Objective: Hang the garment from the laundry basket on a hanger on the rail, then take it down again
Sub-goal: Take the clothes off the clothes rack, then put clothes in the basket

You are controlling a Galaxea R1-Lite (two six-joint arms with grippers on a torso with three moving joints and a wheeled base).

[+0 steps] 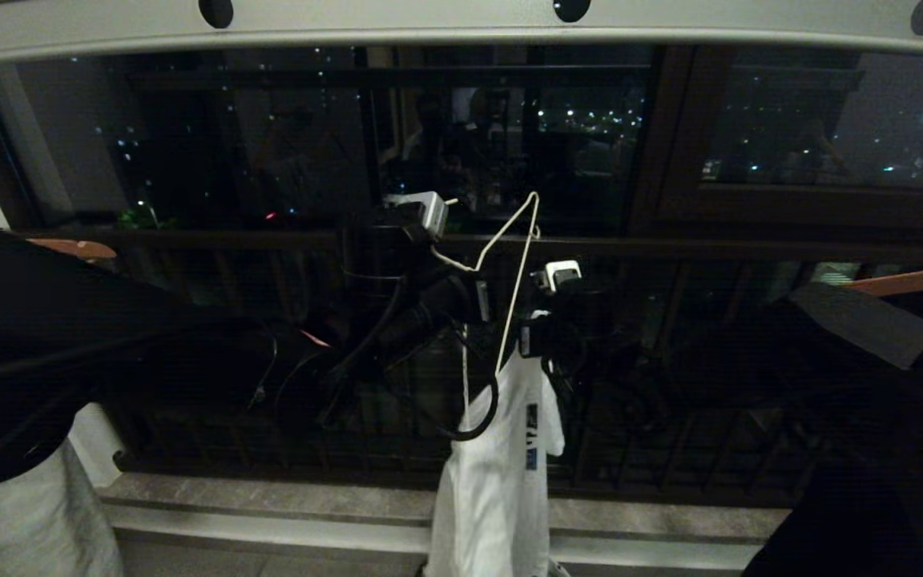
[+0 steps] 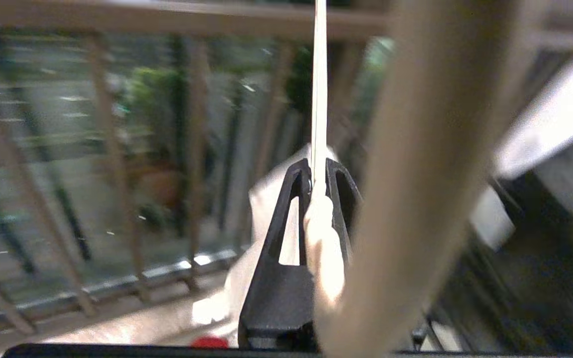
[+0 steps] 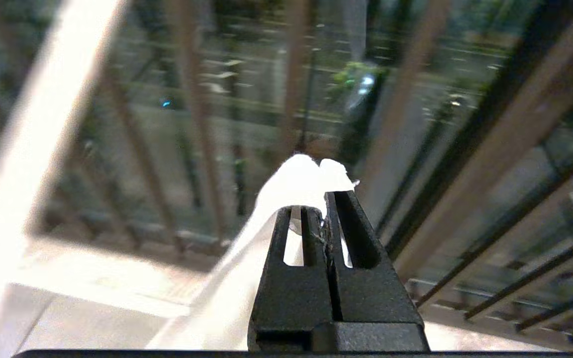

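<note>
The hanger's wires run down inside the white garment, so I will pull the garment about 15 cm down and off the hanger before opening my right gripper.
The pale rail (image 1: 461,28) with round dark holes runs across the top of the head view. Below it the thin white wire hanger (image 1: 516,272) is held tilted in the air, apart from the rail. My left gripper (image 1: 471,304) is shut on the hanger's wire (image 2: 320,74), which runs straight out between the fingertips (image 2: 319,181). The white garment (image 1: 493,481) with its blue print hangs down in a narrow bunch. My right gripper (image 1: 531,340) is shut on the garment's top fold (image 3: 299,179), close beside the hanger. The laundry basket is out of view.
My dark arms reach in at the left (image 1: 69,248) and right (image 1: 910,280), in front of brown wooden hangers. The dark balcony railing (image 1: 710,248) with vertical bars stands just behind the grippers, above a stone sill (image 1: 269,497). A pale grey garment (image 1: 29,521) hangs at the lower left.
</note>
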